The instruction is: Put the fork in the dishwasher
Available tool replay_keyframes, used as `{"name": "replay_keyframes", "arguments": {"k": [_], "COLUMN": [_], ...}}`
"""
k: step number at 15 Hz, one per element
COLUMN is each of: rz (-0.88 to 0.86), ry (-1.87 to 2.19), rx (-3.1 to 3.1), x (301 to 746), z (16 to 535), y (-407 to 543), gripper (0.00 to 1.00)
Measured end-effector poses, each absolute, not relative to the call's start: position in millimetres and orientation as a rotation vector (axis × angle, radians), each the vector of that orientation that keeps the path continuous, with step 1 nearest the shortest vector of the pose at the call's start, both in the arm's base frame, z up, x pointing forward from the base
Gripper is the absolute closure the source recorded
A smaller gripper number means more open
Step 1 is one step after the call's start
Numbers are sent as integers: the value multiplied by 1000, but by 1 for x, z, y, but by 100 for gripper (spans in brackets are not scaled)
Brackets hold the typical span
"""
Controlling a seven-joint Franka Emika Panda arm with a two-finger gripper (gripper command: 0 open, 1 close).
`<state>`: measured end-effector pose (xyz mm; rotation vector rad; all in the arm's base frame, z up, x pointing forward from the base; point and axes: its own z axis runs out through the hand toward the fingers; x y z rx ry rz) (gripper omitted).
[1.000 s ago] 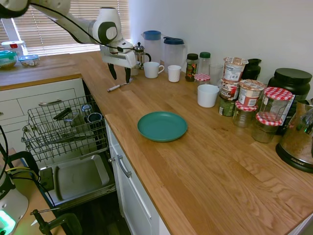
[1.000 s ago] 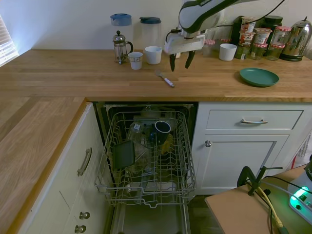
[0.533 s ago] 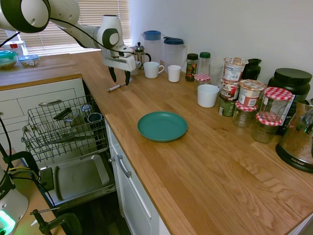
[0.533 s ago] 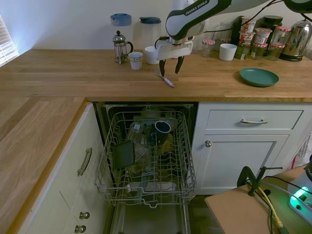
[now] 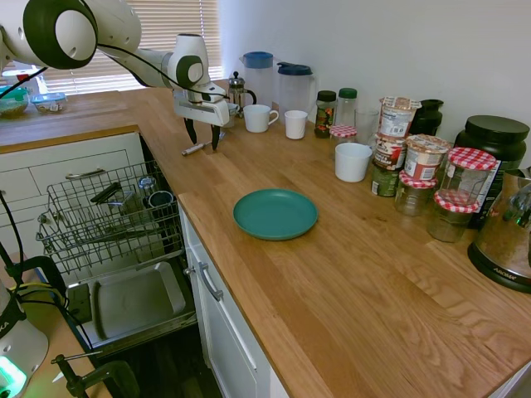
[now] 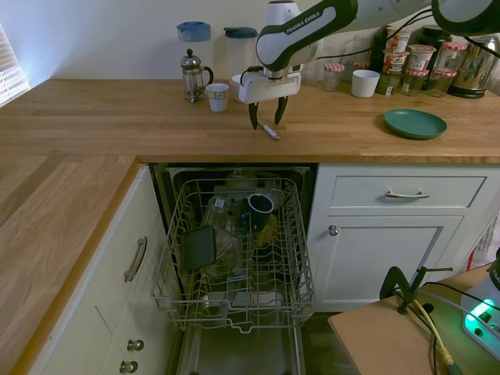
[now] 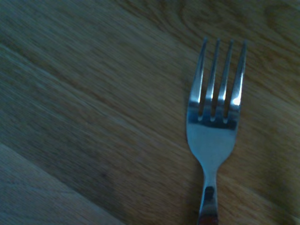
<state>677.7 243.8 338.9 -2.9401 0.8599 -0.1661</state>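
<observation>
The gripper grips the fork by its handle [image 7: 207,210] next, to set the fork in the dishwasher's rack.
The fork [image 5: 194,150] lies flat on the wooden counter, near the edge above the dishwasher. In the second exterior view the fork [image 6: 270,132] points its handle toward the counter's front. My gripper [image 5: 202,138] is open and low over it, one finger on each side [image 6: 266,120]. Nothing is held. The wrist view shows the fork [image 7: 213,136] close up, tines and neck on the wood. The dishwasher [image 6: 234,250] stands open below, its wire rack [image 5: 108,211] pulled out, with a dark mug and other items in it.
A French press [image 6: 193,75], two white mugs [image 6: 245,87] and two jugs [image 5: 294,87] stand behind the gripper. A green plate [image 5: 275,213] lies further along the counter. Jars [image 5: 423,166] and a kettle [image 5: 506,240] crowd the far end.
The gripper has moved across the counter toward the fork and come down, so its open fingers now stand on either side of it. The fork has not moved.
</observation>
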Motion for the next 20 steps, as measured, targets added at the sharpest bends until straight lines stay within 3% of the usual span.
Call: {"name": "replay_keyframes", "arguments": {"k": [20], "rz": [-135], "ry": [884], "rx": [-2950], "x": [676], "z": [336], "y": [244], "gripper": [100]}}
